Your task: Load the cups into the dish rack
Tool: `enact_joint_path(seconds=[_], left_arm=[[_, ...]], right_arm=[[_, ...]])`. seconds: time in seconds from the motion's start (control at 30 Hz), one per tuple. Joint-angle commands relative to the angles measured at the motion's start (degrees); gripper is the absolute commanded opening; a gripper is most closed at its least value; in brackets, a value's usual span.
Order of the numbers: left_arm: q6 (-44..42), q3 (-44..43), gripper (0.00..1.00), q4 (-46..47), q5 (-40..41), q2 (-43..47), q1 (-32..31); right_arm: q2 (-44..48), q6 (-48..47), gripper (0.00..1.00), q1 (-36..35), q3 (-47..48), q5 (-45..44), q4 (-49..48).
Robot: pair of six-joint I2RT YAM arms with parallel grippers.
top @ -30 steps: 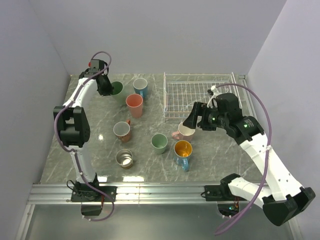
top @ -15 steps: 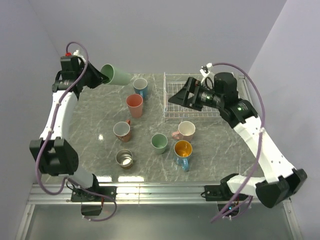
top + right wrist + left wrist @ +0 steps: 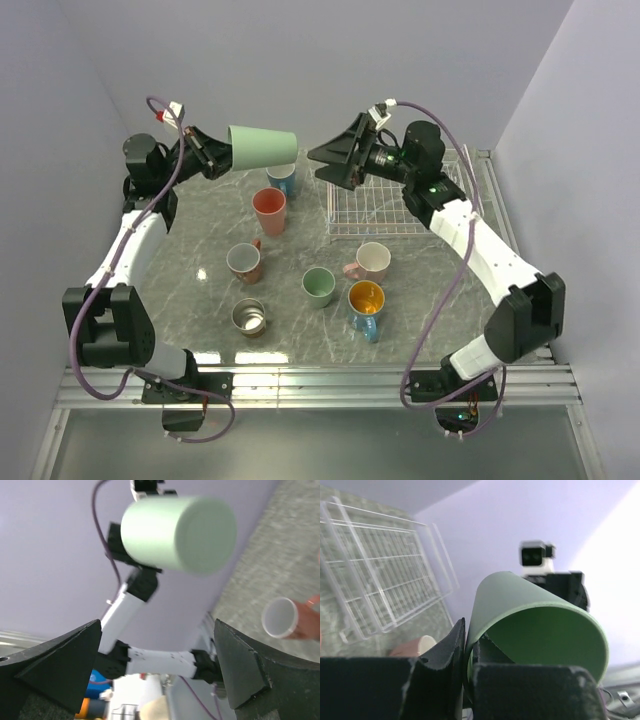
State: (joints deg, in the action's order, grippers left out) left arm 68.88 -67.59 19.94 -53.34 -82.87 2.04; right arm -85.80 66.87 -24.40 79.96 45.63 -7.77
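Observation:
The mint green cup (image 3: pixel 263 147) should go into the dish rack (image 3: pixel 400 195), so my right gripper will grab it by its closed base next.
My left gripper (image 3: pixel 226 152) is shut on the rim of a mint green cup (image 3: pixel 263 147) and holds it on its side, high above the table's back left. In the left wrist view the fingers (image 3: pixel 451 647) pinch the cup's wall (image 3: pixel 535 625). My right gripper (image 3: pixel 322 168) is open and empty in the air, facing that cup, which shows ahead of it (image 3: pixel 180 527). The dish rack (image 3: pixel 400 195) stands empty at the back right. On the table are the blue (image 3: pixel 281 177), salmon pink (image 3: pixel 268 211), brown (image 3: pixel 244 263), second mint green (image 3: pixel 318 286), pale pink (image 3: pixel 372 261), blue-and-orange (image 3: pixel 365 300) and steel (image 3: pixel 248 317) cups.
Grey walls close the table on the left, back and right. The rack also shows in the left wrist view (image 3: pixel 385 580). The right arm (image 3: pixel 470 235) reaches over the rack's front edge.
My left gripper has lifted the mint green cup off the back left of the table and swung it up and right. My right gripper has risen from beside the pale pink cup toward it.

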Motion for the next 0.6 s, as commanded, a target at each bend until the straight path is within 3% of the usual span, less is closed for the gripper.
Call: enact_joint_path(seconds=[0.0, 0.23, 0.57], left_arm=[[9.32, 1.32, 0.00, 16.25, -4.40, 1.84, -1.25], [15.14, 4.31, 0.00, 26.10, -4.93, 0.70, -4.76], [12.07, 4.22, 0.00, 22.16, -2.21, -1.33, -7.58]], right_arm=[[-3.22, 10.38, 1.00, -0.29, 2.30, 2.01, -15.78], [-7.27, 9.25, 1.00, -1.61, 6.52, -0.09, -14.65], [-9.38, 9.68, 0.98, -3.63, 10.12, -0.45, -13.59]])
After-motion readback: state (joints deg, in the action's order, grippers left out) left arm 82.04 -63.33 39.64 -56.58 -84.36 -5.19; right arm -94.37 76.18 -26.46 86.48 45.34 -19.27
